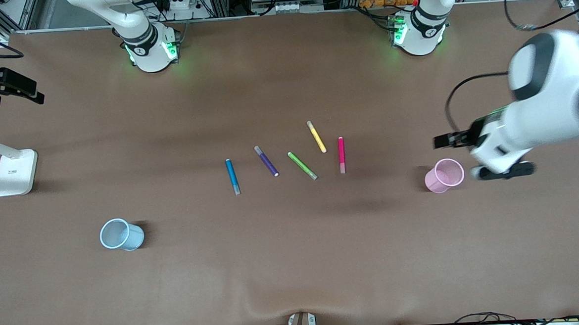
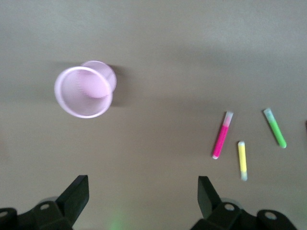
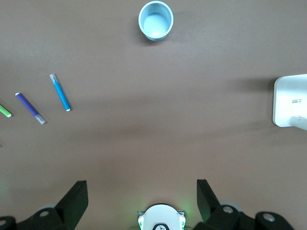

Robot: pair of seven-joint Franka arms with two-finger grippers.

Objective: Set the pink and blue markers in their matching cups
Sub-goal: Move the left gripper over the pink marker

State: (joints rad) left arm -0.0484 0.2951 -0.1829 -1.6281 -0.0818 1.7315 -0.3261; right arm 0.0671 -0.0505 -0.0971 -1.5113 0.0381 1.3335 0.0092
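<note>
The left gripper next needs to grip the marker's pink body (image 1: 341, 150), to get the pink marker into its matching pink cup (image 1: 444, 175).
The pink marker (image 1: 341, 155) (image 2: 222, 135) and the blue marker (image 1: 233, 176) (image 3: 60, 92) lie flat in a row of markers at mid-table. The pink cup (image 1: 444, 175) (image 2: 85, 91) stands toward the left arm's end. The blue cup (image 1: 121, 234) (image 3: 155, 20) stands toward the right arm's end, nearer the front camera. My left gripper (image 1: 504, 171) (image 2: 143, 179) hangs open and empty above the table beside the pink cup. My right gripper (image 3: 141, 184) is open and empty, high over its own base (image 3: 162, 218), and shows at the left edge of the front view.
Purple (image 1: 266, 160) (image 3: 29, 108), green (image 1: 302, 165) (image 2: 275, 128) and yellow (image 1: 316, 137) (image 2: 242, 160) markers lie between the blue and pink ones. A white lamp base (image 1: 15, 172) (image 3: 290, 101) stands at the right arm's end of the table.
</note>
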